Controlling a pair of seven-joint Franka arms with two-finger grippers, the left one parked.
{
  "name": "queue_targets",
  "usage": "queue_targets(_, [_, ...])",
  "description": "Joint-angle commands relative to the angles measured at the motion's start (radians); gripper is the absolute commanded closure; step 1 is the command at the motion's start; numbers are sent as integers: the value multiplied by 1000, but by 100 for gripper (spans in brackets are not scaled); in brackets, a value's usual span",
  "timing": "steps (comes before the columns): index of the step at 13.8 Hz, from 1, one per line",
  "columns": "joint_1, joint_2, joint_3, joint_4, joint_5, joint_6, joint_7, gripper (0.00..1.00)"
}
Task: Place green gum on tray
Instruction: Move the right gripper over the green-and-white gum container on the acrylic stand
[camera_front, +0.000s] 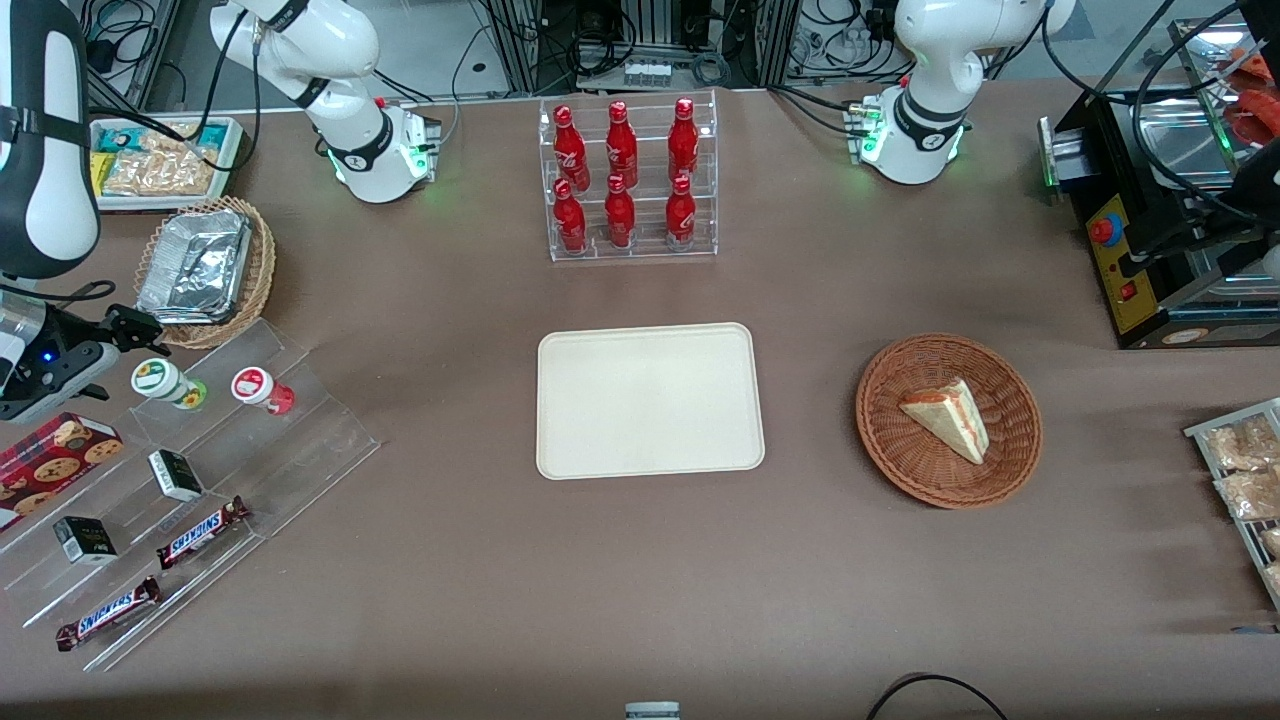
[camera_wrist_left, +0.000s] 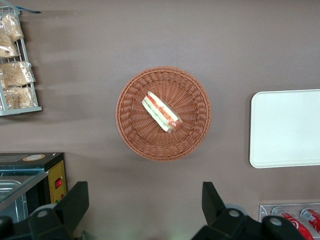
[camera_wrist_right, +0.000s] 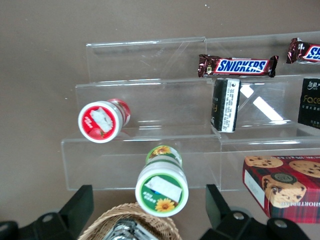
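Observation:
My gripper grips the green gum by its rounded body (camera_front: 186, 391) next, to place it on the cream tray (camera_front: 650, 400).
The green gum (camera_front: 160, 380) stands on the top step of a clear acrylic riser (camera_front: 200, 470) at the working arm's end of the table; its white lid has a green mark. In the right wrist view the green gum (camera_wrist_right: 161, 187) lies between the two black fingers. My gripper (camera_front: 128, 330) (camera_wrist_right: 147, 212) is open and empty, well above the gum and a little farther from the front camera. It does not touch the gum. The cream tray (camera_front: 650, 400) lies flat and bare at the table's middle; it also shows in the left wrist view (camera_wrist_left: 285, 127).
A red-lidded gum (camera_front: 255, 387) (camera_wrist_right: 101, 121) stands beside the green one. Snickers bars (camera_front: 200, 532), small dark boxes (camera_front: 175, 474) and a cookie box (camera_front: 55, 455) share the riser. A wicker basket of foil trays (camera_front: 205, 270) is close under the gripper. Cola rack (camera_front: 625, 180); sandwich basket (camera_front: 948, 420).

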Motion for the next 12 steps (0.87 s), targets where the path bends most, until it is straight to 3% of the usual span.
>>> queue_targets(1, [-24, -23, 3, -75, -2, 89, -47, 0])
queue_targets(9, [-52, -24, 3, -199, -1, 240, -93, 0])
queue_targets(10, [-52, -26, 3, -205, -1, 249, -94, 23])
queue_targets(11, [-52, -26, 3, -207, -1, 248, -105, 61])
queue_targets(12, [-51, -27, 3, -205, -1, 245, -107, 90])
